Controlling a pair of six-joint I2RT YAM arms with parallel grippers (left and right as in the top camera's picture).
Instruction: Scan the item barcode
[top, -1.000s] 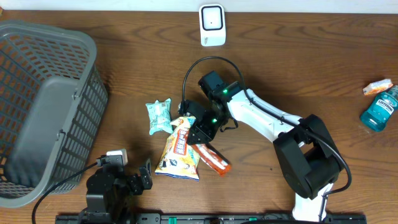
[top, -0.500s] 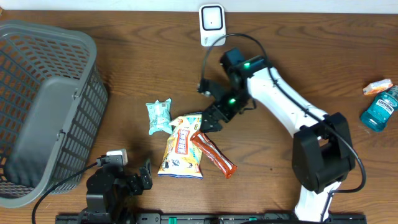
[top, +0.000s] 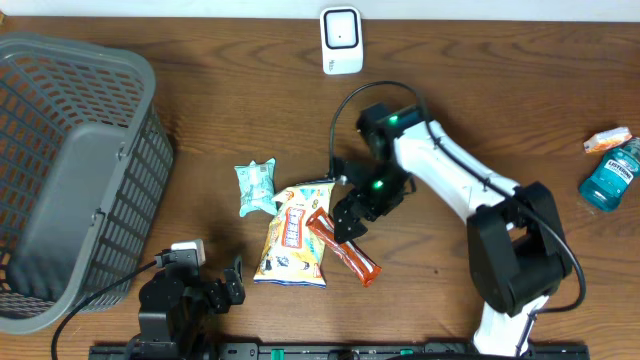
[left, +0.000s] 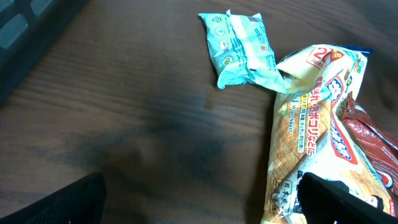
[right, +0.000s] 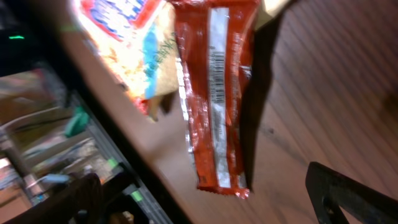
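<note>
I should next grab the red snack packet (top: 342, 250) with my right gripper by its end away from the yellow snack bag. This leaves the seam's barcode uncovered, so the packet can be scanned.
A red snack packet (top: 342, 250) lies flat on the table, against the right edge of a yellow snack bag (top: 290, 240). My right gripper (top: 346, 222) hovers over the packet's upper end, open and holding nothing. In the right wrist view the red packet (right: 214, 93) shows a silver seam with dark print, and it sits between the spread fingers of the right gripper (right: 208, 202). The white scanner (top: 341, 40) stands at the far edge. My left gripper (top: 230, 282) rests open at the near edge; its wrist view shows the left gripper (left: 202, 205) above bare wood.
A grey basket (top: 70, 170) fills the left side. A teal packet (top: 255, 186) lies left of the yellow bag. A blue mouthwash bottle (top: 610, 180) and an orange box (top: 607, 140) sit at the far right.
My right gripper opened and let go of the red packet, then rose slightly and shifted sideways, ending over the packet. The packet shifted slightly right. The left arm stayed still.
</note>
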